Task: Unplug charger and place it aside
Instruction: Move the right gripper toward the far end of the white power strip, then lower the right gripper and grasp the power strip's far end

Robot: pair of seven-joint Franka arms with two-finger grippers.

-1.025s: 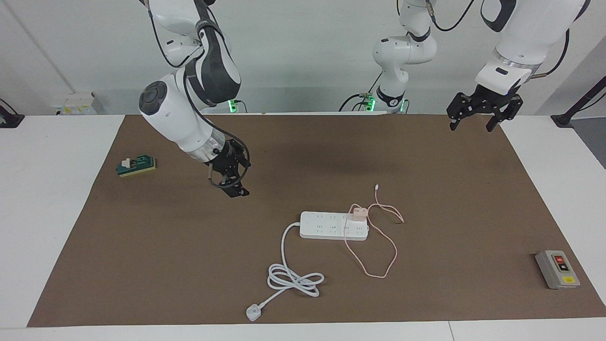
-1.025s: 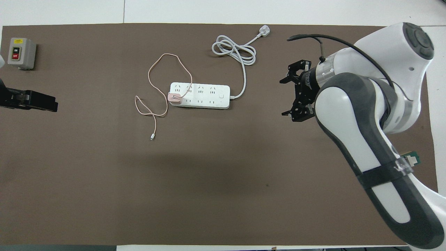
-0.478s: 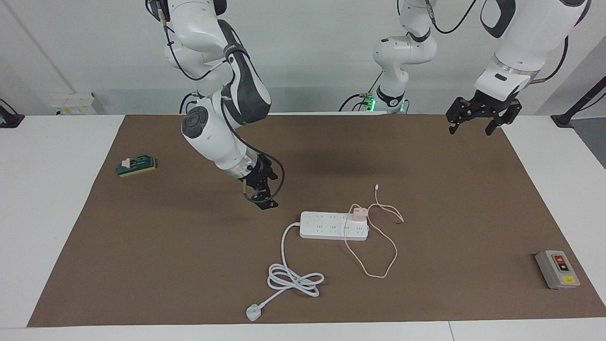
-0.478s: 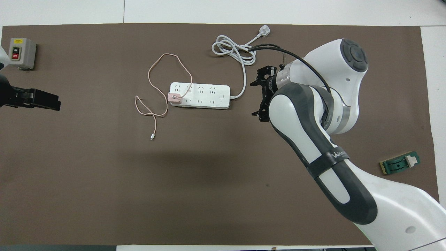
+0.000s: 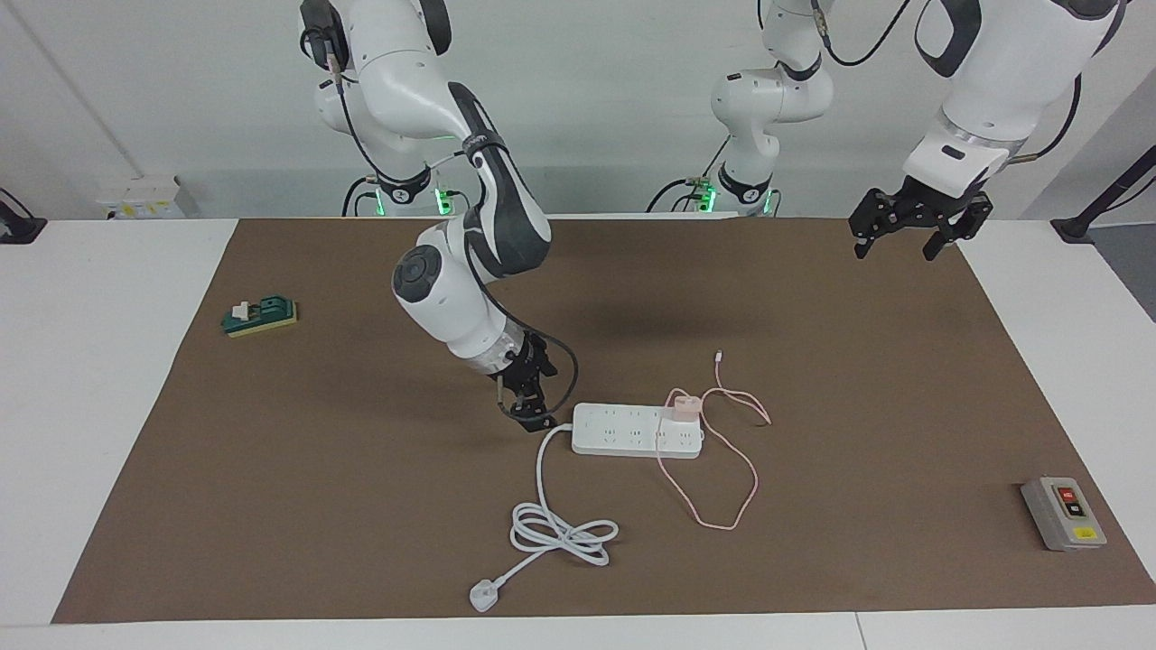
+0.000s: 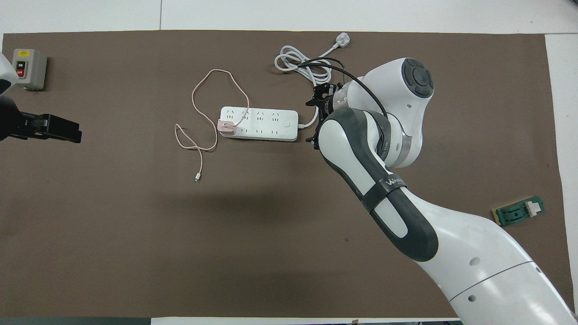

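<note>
My right gripper grabs the strip by its bare corded end (image 6: 290,125) next, since the charger (image 6: 226,127) and its looping cable crowd one end of the strip.
The charger (image 5: 684,404) (image 6: 226,127), a small pale pink cube, sits plugged into the white power strip (image 5: 623,431) (image 6: 266,124) at the strip's end toward the left arm. Its thin pink cable (image 5: 722,516) (image 6: 198,90) loops over the brown mat around that end. My right gripper (image 5: 533,411) (image 6: 313,121) is open and low over the mat, close beside the strip's other end, where the thick white cord (image 5: 560,533) (image 6: 302,63) leaves it. Nothing is between its fingers. My left gripper (image 5: 910,233) (image 6: 49,128) waits open, raised over the mat's edge at the left arm's end.
A grey box with a red button (image 5: 1064,513) (image 6: 28,67) stands at the mat's corner farthest from the robots, at the left arm's end. A small green block (image 5: 260,316) (image 6: 518,212) lies at the right arm's end. The white cord's coil and plug lie farther out than the strip.
My right arm has swung across the mat toward the power strip and come down, its open gripper now beside the strip's cord end. The left gripper has barely shifted.
</note>
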